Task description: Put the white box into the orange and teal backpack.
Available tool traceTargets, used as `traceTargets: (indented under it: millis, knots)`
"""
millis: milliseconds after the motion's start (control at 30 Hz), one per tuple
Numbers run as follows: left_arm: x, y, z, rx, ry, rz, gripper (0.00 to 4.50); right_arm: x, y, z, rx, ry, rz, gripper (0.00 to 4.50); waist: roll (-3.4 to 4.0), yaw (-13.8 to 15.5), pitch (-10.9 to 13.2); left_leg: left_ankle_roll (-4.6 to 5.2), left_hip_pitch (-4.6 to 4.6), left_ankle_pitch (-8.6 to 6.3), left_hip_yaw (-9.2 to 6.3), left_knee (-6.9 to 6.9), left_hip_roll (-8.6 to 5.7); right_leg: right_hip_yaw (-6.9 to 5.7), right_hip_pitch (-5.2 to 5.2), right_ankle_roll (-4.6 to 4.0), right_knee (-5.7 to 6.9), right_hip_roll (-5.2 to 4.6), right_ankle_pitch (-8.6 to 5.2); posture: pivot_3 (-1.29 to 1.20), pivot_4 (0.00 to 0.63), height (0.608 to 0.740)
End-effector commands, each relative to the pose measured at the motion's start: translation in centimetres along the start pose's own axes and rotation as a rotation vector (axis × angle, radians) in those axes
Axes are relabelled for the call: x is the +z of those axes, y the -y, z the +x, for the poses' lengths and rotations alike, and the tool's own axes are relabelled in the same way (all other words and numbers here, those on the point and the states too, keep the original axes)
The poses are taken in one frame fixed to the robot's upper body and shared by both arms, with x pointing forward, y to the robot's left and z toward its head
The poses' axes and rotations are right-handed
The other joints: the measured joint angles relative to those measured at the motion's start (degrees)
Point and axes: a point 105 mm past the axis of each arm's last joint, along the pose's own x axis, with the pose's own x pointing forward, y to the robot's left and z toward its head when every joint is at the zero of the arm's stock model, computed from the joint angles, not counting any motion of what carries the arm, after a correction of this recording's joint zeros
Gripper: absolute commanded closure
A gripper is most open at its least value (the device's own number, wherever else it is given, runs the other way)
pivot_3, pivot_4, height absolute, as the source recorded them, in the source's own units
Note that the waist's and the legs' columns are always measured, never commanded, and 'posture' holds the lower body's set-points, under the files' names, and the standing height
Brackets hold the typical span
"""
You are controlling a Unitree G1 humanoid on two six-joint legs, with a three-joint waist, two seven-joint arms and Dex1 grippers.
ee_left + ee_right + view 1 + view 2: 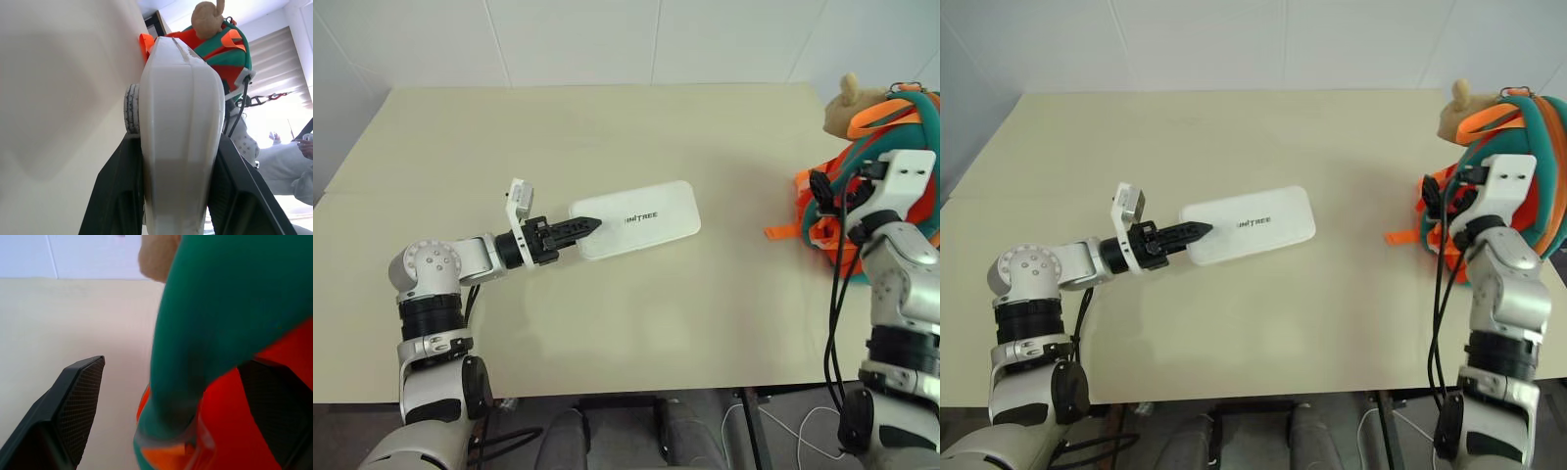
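Observation:
I will next grab the backpack with my right gripper by its teal padded edge (181, 357), to hold the backpack for the white box.
The white box (641, 220), flat and long with dark lettering on top, lies over the middle of the table. My left gripper (585, 226) is shut on its near left end, the black fingers (117, 196) clamping both faces. Whether its far end rests on the table I cannot tell. The orange and teal backpack (906, 117) stands at the table's right edge, a tan plush bear charm (847, 103) at its top. My right gripper (176, 364) is up against the backpack, open, with teal and orange fabric between its wide-spread fingers (78, 396).
The beige table (607, 127) has bare surface between the box and the backpack. Orange straps (781, 232) trail from the backpack onto the table. Black cables (837, 294) hang along my right arm near the table's front edge.

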Motion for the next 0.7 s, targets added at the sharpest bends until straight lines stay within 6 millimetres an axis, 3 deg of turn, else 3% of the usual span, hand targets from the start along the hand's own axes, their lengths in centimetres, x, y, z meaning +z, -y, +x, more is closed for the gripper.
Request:
traceTargets:
  millis: [33, 100, 200, 467, 633, 700]
  knots:
    - [0.5, 1.2, -0.5, -0.033, 0.036, 0.039, 3.24, 1.5, 0.9, 1.1, -0.07, 0.069, -0.05, 0.18, 0.0, -0.06, 0.0, 0.0, 0.0, 0.0, 0.0, -0.01, 0.0, 0.0, -0.01, 0.0, 0.01, 0.0, 0.0, 0.0, 0.15, 0.74]
    - [0.6, 1.1, -1.0, -0.019, 0.055, 0.045, 3.24, 2.4, -0.1, 1.7, -0.036, 0.104, -0.047, 0.6, 0.0, -0.17, 0.0, -0.01, -0.01, 0.0, 0.0, -0.04, 0.0, 0.01, -0.04, 0.0, 0.02, 0.01, 0.0, 0.0, 0.15, 0.74]
    - [0.7, 1.0, -1.7, 0.005, 0.077, 0.05, 3.24, 3.0, -1.1, 2.0, 0.004, 0.125, -0.045, 1.67, 0.02, -0.22, 0.01, -0.02, -0.06, 0.01, 0.07, -0.05, 0.01, 0.08, -0.15, 0.01, 0.08, 0.02, 0.0, 0.0, 0.15, 0.74]
    - [2.9, 0.5, -3.9, 0.081, 0.192, 0.077, 3.24, 6.1, -6.3, 1.2, 0.257, 0.215, 0.03, 4.37, 0.03, -0.35, 0.02, -0.04, -0.04, 0.02, 0.07, -0.02, 0.02, 0.08, -0.16, 0.03, 0.17, 0.03, 0.01, 0.0, 0.15, 0.74]
    - [5.1, 0.2, -5.5, 0.142, 0.262, 0.117, 3.24, 8.4, -11.1, -1.0, 0.5, 0.256, 0.065, 4.5, 0.05, -0.79, 0.03, -0.05, -0.05, 0.02, 0.06, -0.03, 0.05, 0.08, -0.23, 0.03, 0.21, 0.06, 0.0, 0.0, 0.15, 0.74]
    - [5.5, 0.2, -5.9, 0.152, 0.276, 0.125, 3.24, 8.9, -12.2, -1.7, 0.559, 0.26, 0.065, 4.5, 0.05, -0.88, 0.03, -0.06, -0.06, 0.02, 0.06, -0.04, 0.06, 0.08, -0.24, 0.02, 0.23, 0.06, 0.0, 0.0, 0.15, 0.74]
